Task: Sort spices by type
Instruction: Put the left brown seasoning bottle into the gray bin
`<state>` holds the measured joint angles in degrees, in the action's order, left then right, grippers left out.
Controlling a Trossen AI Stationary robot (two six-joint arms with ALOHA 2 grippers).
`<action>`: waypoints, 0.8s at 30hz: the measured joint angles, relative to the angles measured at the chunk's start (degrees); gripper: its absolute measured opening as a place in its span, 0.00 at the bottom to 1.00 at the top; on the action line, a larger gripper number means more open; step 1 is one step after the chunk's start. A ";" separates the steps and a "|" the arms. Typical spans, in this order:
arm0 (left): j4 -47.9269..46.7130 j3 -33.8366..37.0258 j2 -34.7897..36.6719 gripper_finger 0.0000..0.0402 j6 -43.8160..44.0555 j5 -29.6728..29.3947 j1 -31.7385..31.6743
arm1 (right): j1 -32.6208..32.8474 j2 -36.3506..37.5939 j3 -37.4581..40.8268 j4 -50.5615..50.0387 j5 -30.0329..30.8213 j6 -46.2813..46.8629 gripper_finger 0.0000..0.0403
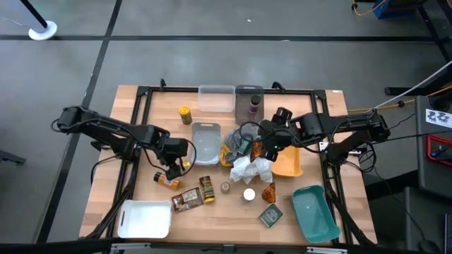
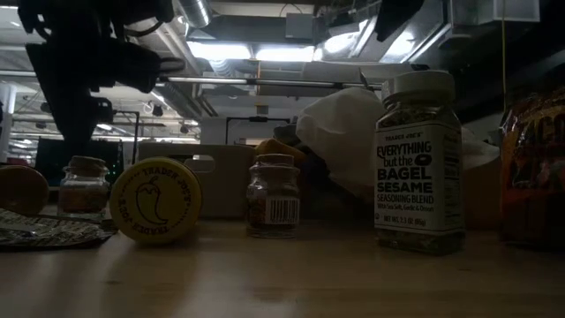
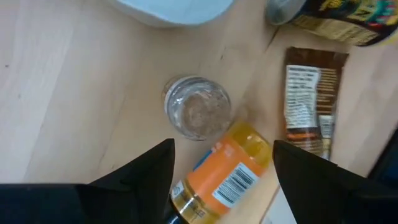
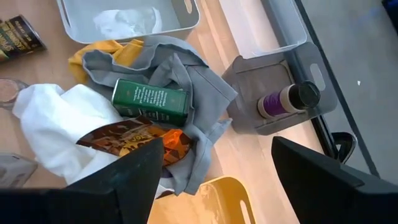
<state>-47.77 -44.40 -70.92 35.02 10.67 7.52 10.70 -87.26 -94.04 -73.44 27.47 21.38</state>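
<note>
The left gripper's fingers are above the orange bottle (image 3: 221,174), with the clear round pot (image 3: 197,115) beyond, so it isn't time to close yet: the left gripper should lower first, then close on the clear round pot.
My left gripper (image 1: 174,166) (image 3: 221,154) is open and hovers over the orange bottle (image 3: 221,174) (image 1: 169,182), which lies on its side on the table with one finger on either side of it. A small clear round pot (image 3: 197,115) stands just beyond the bottle. My right gripper (image 1: 265,144) (image 4: 214,149) is open above a heap of grey and white cloths, where a green tin (image 4: 151,99) and a brown-orange packet (image 4: 127,140) lie. A purple jar (image 4: 287,99) (image 1: 253,106) stands in the grey tray. A yellow jar (image 1: 185,114) stands near the far edge.
Brown packets (image 1: 187,200) (image 3: 311,102), tiny pots (image 1: 248,195) and a dark tin (image 1: 270,216) lie near the front. Trays ring the table: clear (image 1: 216,99), pale grey (image 1: 205,140), white (image 1: 145,220), yellow (image 1: 289,164), teal (image 1: 316,212). In the low view a seasoning jar (image 2: 418,159) stands close.
</note>
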 joint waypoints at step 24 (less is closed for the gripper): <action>5.36 0.00 -11.54 0.63 0.57 -3.48 0.44 | 0.22 0.00 0.00 0.02 0.12 1.03 0.74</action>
<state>-42.41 -44.40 -82.47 35.59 7.19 7.97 10.92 -87.26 -94.04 -73.43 27.59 22.41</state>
